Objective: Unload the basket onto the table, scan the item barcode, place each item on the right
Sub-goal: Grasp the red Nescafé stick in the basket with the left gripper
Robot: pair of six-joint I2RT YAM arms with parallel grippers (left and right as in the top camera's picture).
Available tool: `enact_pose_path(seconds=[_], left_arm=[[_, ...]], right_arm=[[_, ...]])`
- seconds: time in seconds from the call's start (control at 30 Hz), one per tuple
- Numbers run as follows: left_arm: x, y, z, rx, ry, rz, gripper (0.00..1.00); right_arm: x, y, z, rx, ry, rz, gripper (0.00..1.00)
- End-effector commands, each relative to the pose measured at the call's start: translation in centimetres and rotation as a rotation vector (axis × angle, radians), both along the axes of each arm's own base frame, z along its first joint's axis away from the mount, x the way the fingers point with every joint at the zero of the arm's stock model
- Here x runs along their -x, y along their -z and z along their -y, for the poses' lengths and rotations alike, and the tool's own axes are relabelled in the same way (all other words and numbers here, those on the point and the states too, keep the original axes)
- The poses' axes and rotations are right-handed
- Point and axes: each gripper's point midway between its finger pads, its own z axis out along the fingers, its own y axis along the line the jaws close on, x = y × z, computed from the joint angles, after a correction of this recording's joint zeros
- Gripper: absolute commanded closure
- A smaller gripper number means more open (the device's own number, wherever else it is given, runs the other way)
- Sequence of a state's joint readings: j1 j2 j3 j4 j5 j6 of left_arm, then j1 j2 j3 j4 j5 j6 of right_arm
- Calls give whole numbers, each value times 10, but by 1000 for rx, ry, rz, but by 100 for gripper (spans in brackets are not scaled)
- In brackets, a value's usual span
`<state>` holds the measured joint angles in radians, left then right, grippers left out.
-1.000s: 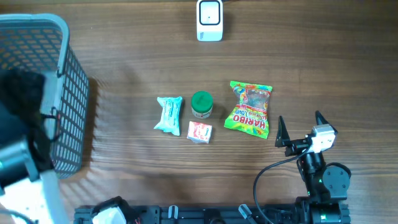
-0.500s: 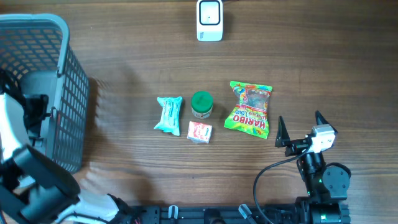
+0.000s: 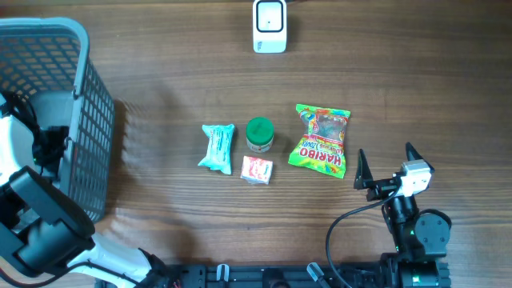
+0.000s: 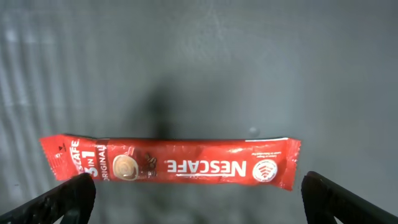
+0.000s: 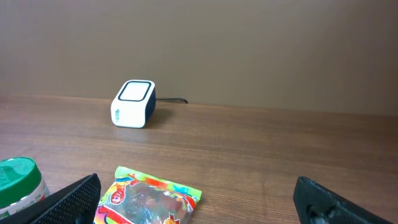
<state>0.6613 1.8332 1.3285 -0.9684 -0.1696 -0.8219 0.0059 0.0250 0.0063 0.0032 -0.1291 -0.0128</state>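
The red Nescafe sachet will be pinched next by my left gripper near its round-logo end point(image 4: 265, 169). The rest will stay uncovered, and that hold will be enough to lift it out of the basket and onto the table.
A red Nescafe sachet point(image 4: 169, 163) lies flat on the grey floor of the basket, seen in the left wrist view. My left gripper point(image 4: 199, 200) hovers above it, open, its fingertips point(image 4: 59, 199) wide apart near the sachet's two ends and holding nothing. The white barcode scanner point(image 3: 270, 26) stands at the table's far edge and also shows in the right wrist view as the scanner point(image 5: 132, 103). My right gripper point(image 3: 386, 162) rests open at the front right, just short of the Haribo bag point(image 3: 321, 140).
The grey mesh basket point(image 3: 90, 120) fills the left side, and my left arm point(image 3: 44, 220) reaches into it. At mid-table lie a teal packet point(image 3: 217, 147), a green-lidded jar point(image 3: 259, 134) and a small red-and-white packet point(image 3: 257, 170).
My left arm has shifted over the basket, and its wrist now sits lower in the view. The right arm and the table items have not moved.
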Motion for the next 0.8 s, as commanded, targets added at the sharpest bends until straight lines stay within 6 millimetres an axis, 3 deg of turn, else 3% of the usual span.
enact_pose_path(seconds=[0.0,0.13,0.33,0.47,0.5,0.53,0.57,0.6,0.63,0.77], left_arm=[[0,4,-2,-1,-13,-2,0],[0,10,-2,9,-13,-14,0],[11,51,9,106,-12,-121,0],[13,55,10,114,-12,-133,0],[13,55,10,115,-12,-133,7],[13,55,10,115,-12,-133,26],[13,55,10,115,-12,-133,56],[13,55,10,115,-12,-133,78],[13,55,10,116,-12,-136,95],[12,53,9,114,-2,-132,96]], right_arm=[[0,-1,1,3,6,7,0],[0,-1,1,4,5,7,0],[0,-2,1,4,5,8,0],[0,-2,1,4,5,8,0],[0,-2,1,4,5,8,0],[0,-1,1,4,5,7,0],[0,-1,1,3,6,7,0],[0,-2,1,4,5,8,0],[0,-1,1,3,5,7,0],[0,-1,1,3,5,7,0]])
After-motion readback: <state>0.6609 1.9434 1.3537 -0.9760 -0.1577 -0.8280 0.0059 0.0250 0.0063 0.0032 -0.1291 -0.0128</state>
